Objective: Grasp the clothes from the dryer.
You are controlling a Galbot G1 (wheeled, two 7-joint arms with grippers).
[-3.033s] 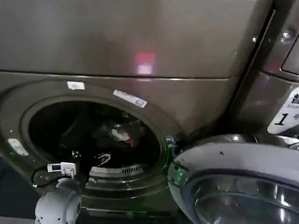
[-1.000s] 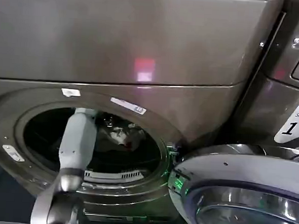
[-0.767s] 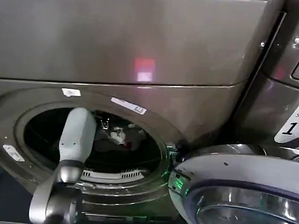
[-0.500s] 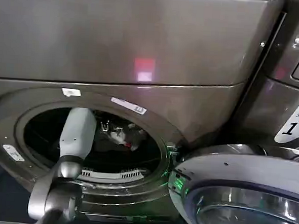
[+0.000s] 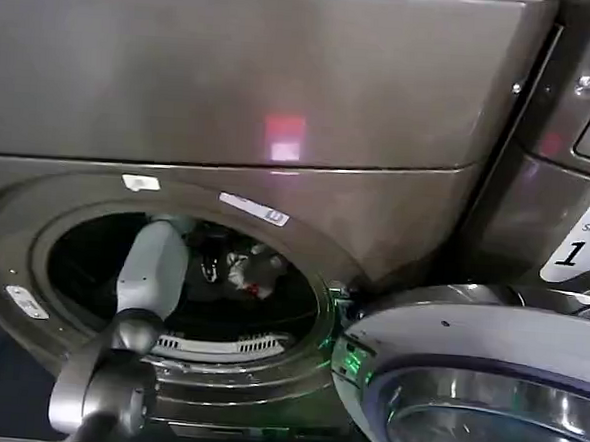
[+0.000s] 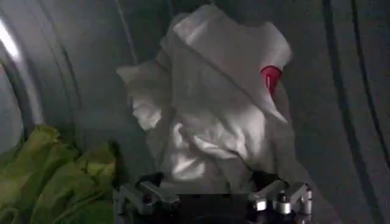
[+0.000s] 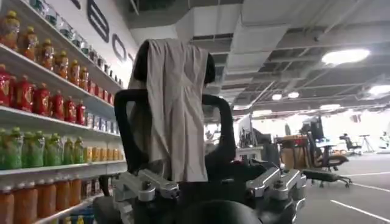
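I will next use my left gripper to grip the white garment's lower folds, which stand up while the rest lies slack on the drum [image 6: 213, 67].
The dryer [image 5: 283, 90] is a large dark bronze machine with its round port [image 5: 32, 265] open. My left arm reaches through the port into the drum. The left gripper [image 5: 208, 263] is deep inside, right at the clothes [image 5: 244, 271]. From the left wrist, a white garment [image 6: 213, 109] with a red mark rises straight ahead of the left gripper [image 6: 207, 190], which stands open, and the garment's lower folds lie between its spread jaws. A yellow-green garment [image 6: 55, 182] lies beside it on the drum wall. The right gripper [image 7: 177, 143] is open and parked away from the machine.
The dryer's open door [image 5: 475, 382], glass side up, juts out at the lower right, close to the port. A second grey machine [image 5: 580, 148] with a white label stands to the right. The right wrist faces store shelves of bottles [image 7: 36, 97] and a chair [image 7: 177, 103] with cloth draped over it.
Three seconds ago the left arm was below the port; it has since gone in through it. Over the last second it sank slightly and pushed deeper, up to the white garment.
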